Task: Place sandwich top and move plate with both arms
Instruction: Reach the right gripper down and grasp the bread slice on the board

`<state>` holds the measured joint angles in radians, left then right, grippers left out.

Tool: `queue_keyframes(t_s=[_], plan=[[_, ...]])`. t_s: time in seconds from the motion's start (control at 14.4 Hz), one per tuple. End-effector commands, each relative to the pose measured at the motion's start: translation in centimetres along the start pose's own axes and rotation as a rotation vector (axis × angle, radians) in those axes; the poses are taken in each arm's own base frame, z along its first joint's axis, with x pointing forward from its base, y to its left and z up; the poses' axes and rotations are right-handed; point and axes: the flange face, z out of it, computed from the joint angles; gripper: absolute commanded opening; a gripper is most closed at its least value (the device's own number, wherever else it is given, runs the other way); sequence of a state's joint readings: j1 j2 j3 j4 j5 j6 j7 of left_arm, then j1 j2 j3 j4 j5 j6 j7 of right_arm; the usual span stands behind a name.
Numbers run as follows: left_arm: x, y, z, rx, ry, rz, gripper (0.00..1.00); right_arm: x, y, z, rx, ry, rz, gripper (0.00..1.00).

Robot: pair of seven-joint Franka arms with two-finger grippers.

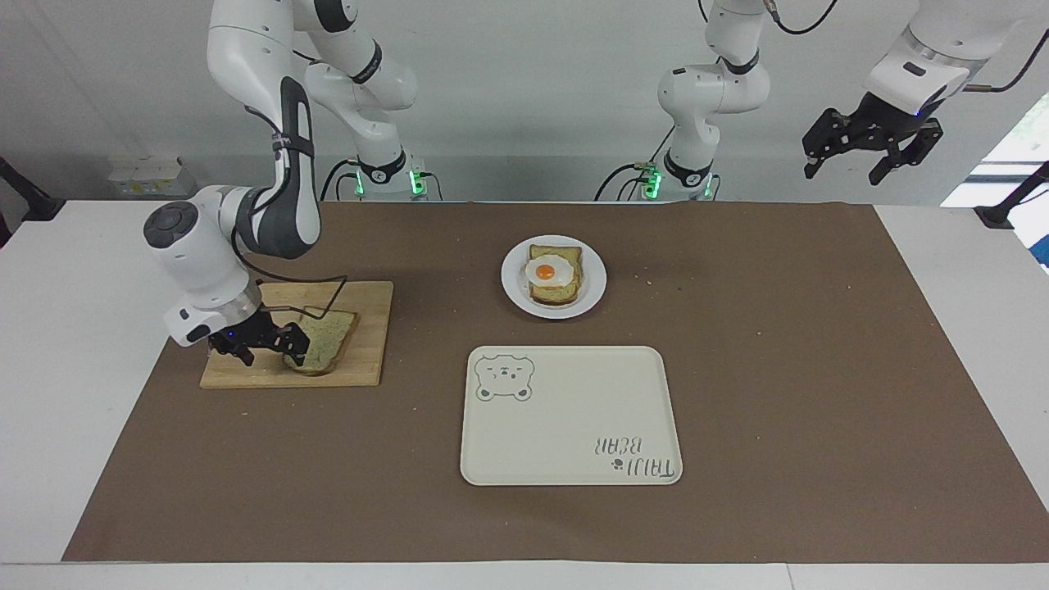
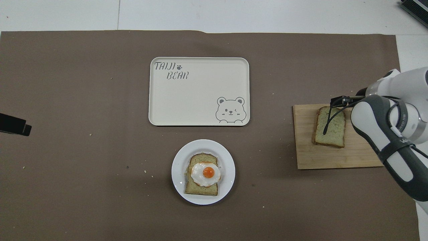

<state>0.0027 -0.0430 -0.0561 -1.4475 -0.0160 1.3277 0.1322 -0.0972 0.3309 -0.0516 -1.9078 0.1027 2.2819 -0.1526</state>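
The right gripper grabs the plain bread slice's rounded end (image 2: 326, 111) next, to top the sandwich over the fried egg (image 2: 206, 173).
The sandwich top (image 1: 329, 338) is a plain speckled bread slice lying flat on a wooden cutting board (image 1: 365, 370) at the right arm's end of the table. My right gripper (image 1: 267, 351) is low over the board at the slice's rounded end, open, with one finger at the slice's edge. In the overhead view the slice (image 2: 331, 130) shows with the right gripper (image 2: 338, 100) at its rounded end. The white plate (image 1: 595, 285) holds a bread slice with a fried egg (image 1: 550, 270). My left gripper (image 1: 869, 156) waits open, raised off the table's end.
A cream rectangular tray (image 1: 565, 434) with a bear drawing lies farther from the robots than the plate; it also shows in the overhead view (image 2: 197, 100). A brown mat (image 1: 778, 369) covers the table. The right arm's cable hangs over the board.
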Motion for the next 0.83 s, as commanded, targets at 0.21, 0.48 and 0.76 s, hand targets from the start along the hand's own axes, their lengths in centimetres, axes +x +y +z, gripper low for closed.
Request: queue_keyframes(t_s=[0.21, 0.48, 0.76], plan=[[-1.10, 1.00, 0.21, 0.007, -0.007, 0.009, 1.00, -0.98, 0.25, 0.99, 0.029, -0.006, 0.013, 1.00], [-1.10, 1.02, 0.21, 0.006, -0.007, 0.009, 1.00, -1.27, 0.31, 1.25, 0.035, -0.016, 0.014, 0.32], [-1.10, 1.02, 0.21, 0.006, -0.007, 0.009, 1.00, -1.19, 0.12, 1.16, 0.035, -0.016, 0.014, 0.00]])
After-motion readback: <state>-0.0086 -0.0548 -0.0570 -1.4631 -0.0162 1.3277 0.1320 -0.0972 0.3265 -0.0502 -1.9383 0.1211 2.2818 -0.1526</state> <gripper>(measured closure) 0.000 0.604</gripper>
